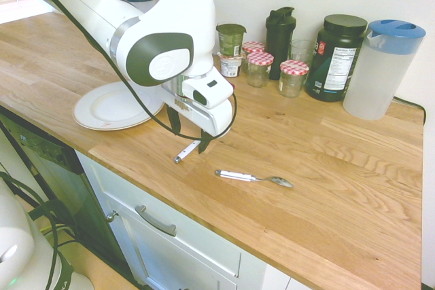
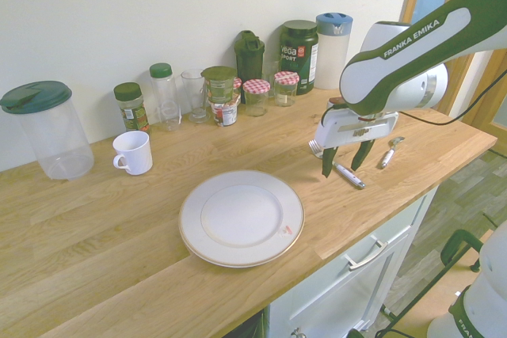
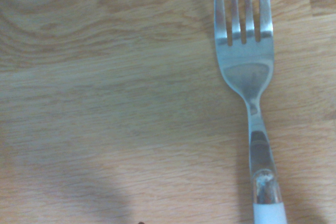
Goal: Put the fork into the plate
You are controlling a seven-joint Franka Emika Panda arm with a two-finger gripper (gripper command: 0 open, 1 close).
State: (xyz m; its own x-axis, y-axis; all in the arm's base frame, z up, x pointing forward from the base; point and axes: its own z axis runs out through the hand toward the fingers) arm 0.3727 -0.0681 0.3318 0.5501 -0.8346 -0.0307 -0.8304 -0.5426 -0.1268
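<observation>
My dark fingers reach down on both sides of the fork's white handle [image 1: 189, 149] [image 3: 270, 213]. They would hold the fork if I closed now, so my gripper needs to close on the handle.
The fork [image 2: 348, 175] lies flat on the wooden counter, its silver tines [image 2: 315, 148] pointing toward the back wall and its white handle end [image 1: 185, 153] toward the front edge. The wrist view shows its tines and neck [image 3: 249, 77] close up. My gripper [image 2: 344, 160] hangs open just over the fork's middle, with one dark finger [image 2: 327, 162] on each side of the handle and nothing held. In the first exterior view the gripper [image 1: 189, 135] hides most of the fork. The off-white plate [image 2: 194, 219] sits empty on the counter beyond the arm [image 1: 88, 110].
A white-handled spoon [image 1: 255, 178] lies near the fork, close to the counter's front edge. Jars [image 1: 293, 76], dark bottles [image 1: 338, 56] and a blue-lidded pitcher [image 1: 382, 69] line the back wall. A white mug [image 2: 133, 153] and a clear container [image 2: 47, 128] stand past the plate.
</observation>
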